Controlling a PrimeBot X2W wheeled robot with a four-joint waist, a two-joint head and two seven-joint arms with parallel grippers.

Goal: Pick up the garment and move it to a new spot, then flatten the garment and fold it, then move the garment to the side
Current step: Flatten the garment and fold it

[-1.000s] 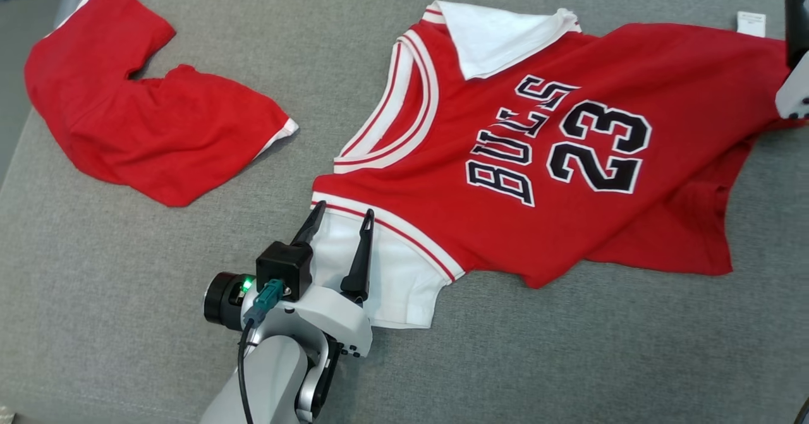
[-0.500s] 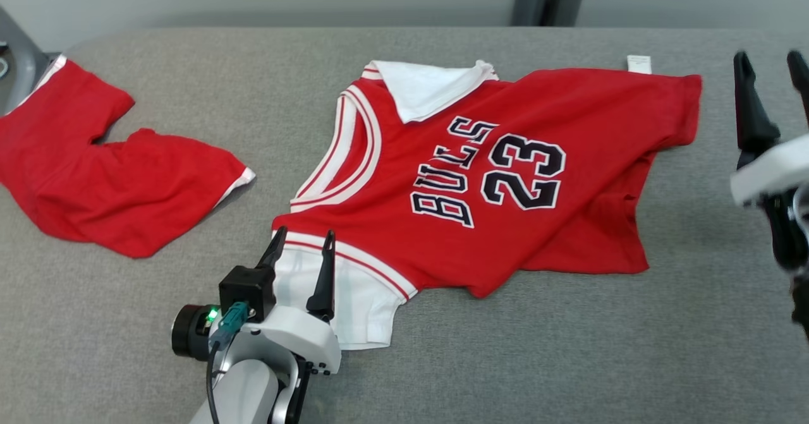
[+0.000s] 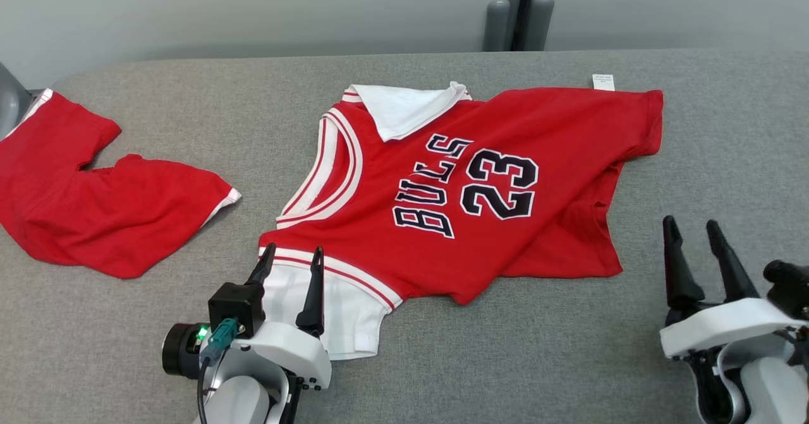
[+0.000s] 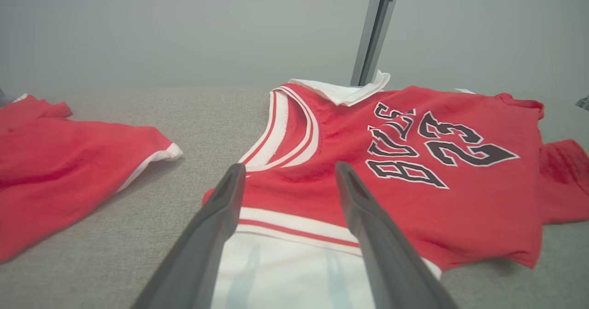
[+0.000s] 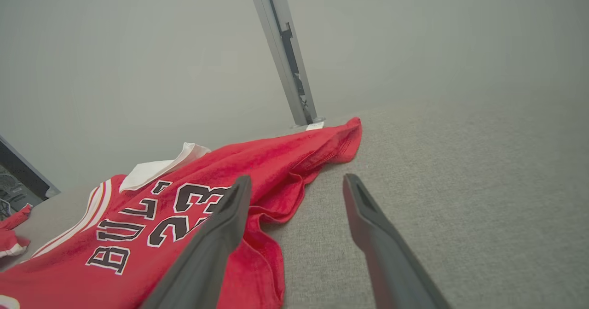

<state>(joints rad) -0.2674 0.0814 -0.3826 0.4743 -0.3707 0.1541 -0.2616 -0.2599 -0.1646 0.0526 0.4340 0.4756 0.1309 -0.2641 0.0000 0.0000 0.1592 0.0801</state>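
My right gripper grabs the garment by its near hem corner [image 3: 615,269] next. The hem edge ripples up off the table while the printed front lies flat.
The garment [image 3: 480,177] is a red jersey with white sleeves and "BULLS 23" lettering, spread on the grey table [image 3: 505,361] with wrinkles along its near hem. My left gripper [image 3: 294,250] is open, its fingers straddling the near white sleeve [image 3: 354,310] just below the striped trim. From the left wrist, the left gripper [image 4: 290,168] points over the sleeve toward the garment [image 4: 414,152]. Clear of the cloth at the front right, my right gripper [image 3: 691,223] stands open and holds nothing. From the right wrist, the right gripper [image 5: 298,179] has its left finger over the garment's [image 5: 184,207] edge.
A second red piece with white trim [image 3: 95,203] lies crumpled at the left end of the table, also seen from the left wrist [image 4: 60,161]. A grey upright post [image 3: 518,7] stands behind the table's far edge against a pale wall.
The head camera has tilted up, bringing the wall into view. My right gripper has drawn back from the garment's far right hem to the front right. The left gripper stays at the sleeve.
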